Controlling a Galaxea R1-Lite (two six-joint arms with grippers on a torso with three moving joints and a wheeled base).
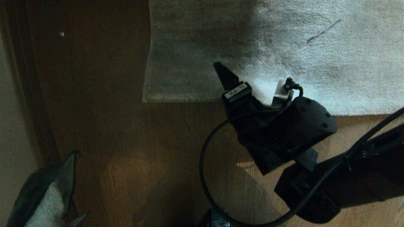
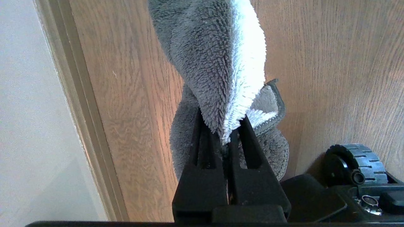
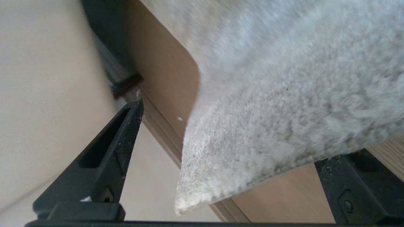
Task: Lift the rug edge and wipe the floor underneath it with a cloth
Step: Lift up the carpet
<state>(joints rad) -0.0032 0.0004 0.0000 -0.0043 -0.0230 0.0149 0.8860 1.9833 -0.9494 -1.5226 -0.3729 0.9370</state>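
Observation:
The right gripper grabs the rug by its stitched edge (image 1: 216, 101) (image 3: 280, 167) next, to lift it for wiping the floor underneath.
The grey-beige rug (image 1: 284, 47) lies flat on the dark wooden floor (image 1: 120, 142), its square corner (image 1: 145, 99) to the left. My right gripper (image 1: 243, 80) is at the rug edge (image 1: 189, 99), open wide; one black finger (image 1: 225, 75) shows over the pile. In the right wrist view the rug edge (image 3: 252, 176) sits between the spread fingers (image 3: 120, 148) of the right gripper (image 3: 243, 132). Low at the left, my left gripper (image 2: 225, 126) is shut on the fuzzy grey cloth (image 2: 214, 63), which hangs down from it (image 1: 47, 195).
A pale wall and wooden skirting (image 1: 19, 94) run along the left. A small white speck (image 1: 61, 33) lies on the floor left of the rug. A black cable (image 1: 203, 164) loops off the right arm. The base's wheel (image 2: 356, 164) is near the cloth.

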